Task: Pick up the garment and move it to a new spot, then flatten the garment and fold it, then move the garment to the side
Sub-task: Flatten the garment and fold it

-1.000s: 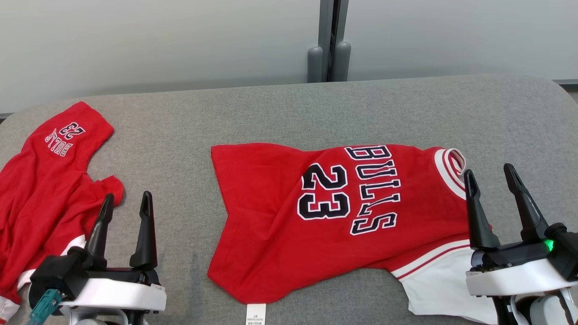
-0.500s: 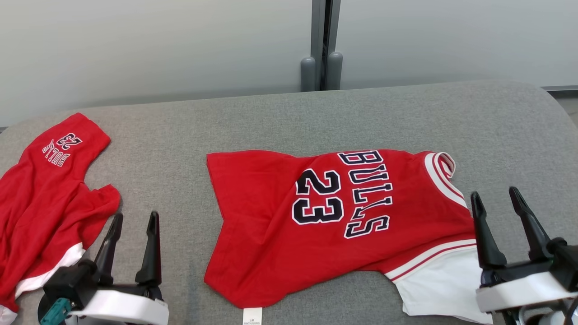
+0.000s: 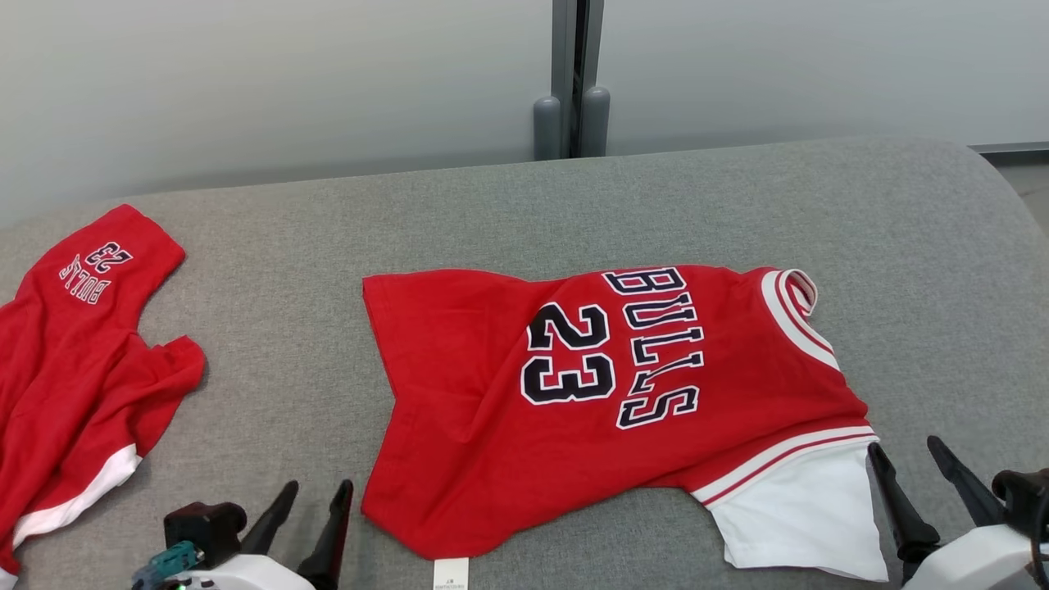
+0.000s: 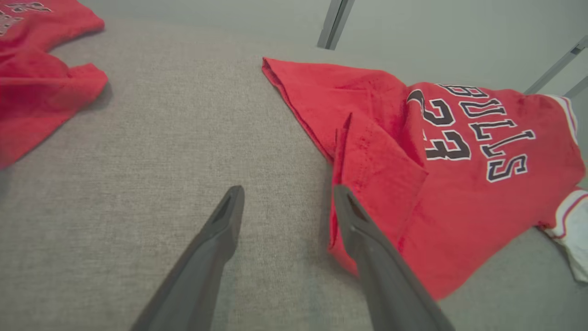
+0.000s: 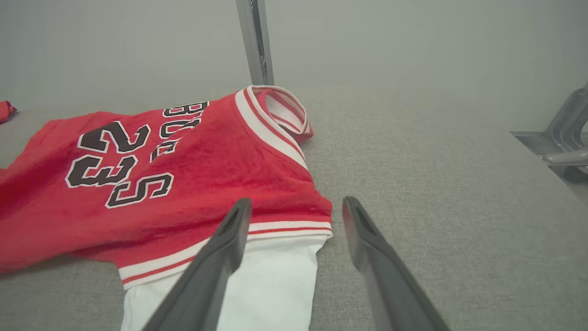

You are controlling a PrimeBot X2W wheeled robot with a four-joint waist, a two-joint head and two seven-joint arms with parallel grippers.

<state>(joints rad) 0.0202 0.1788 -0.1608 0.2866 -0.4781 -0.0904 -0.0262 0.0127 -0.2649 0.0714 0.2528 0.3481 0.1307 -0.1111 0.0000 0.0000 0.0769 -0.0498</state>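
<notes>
My left gripper pinches the garment by its hem corner (image 3: 374, 497) next, since the hem rises in a fold and the rest lies spread but still creased.
The garment (image 3: 459, 393) is a red "BULLS 23" jersey lying spread on the grey padded table (image 3: 574, 205), collar to the right and a white sleeve (image 3: 803, 516) at the near right. My left gripper (image 3: 318, 492) stands open at the near edge, just left of the jersey's hem corner. In the left wrist view the left gripper (image 4: 288, 193) hovers over bare table with the garment (image 4: 459, 197) past its right finger. My right gripper (image 3: 903, 449) is open beside the white sleeve. In the right wrist view the right gripper (image 5: 296, 204) points past the sleeve's edge of the garment (image 5: 206, 184).
A second red garment (image 3: 74, 369) with the same print lies crumpled at the table's far left, also in the left wrist view (image 4: 32, 92). A grey post (image 3: 571, 82) stands against the wall behind the table. Bare grey padding lies between the two garments.
Both grippers have drawn back toward the near edge and sit lower in the head view, still open. The head camera has shifted a little. The jersey lies as before.
</notes>
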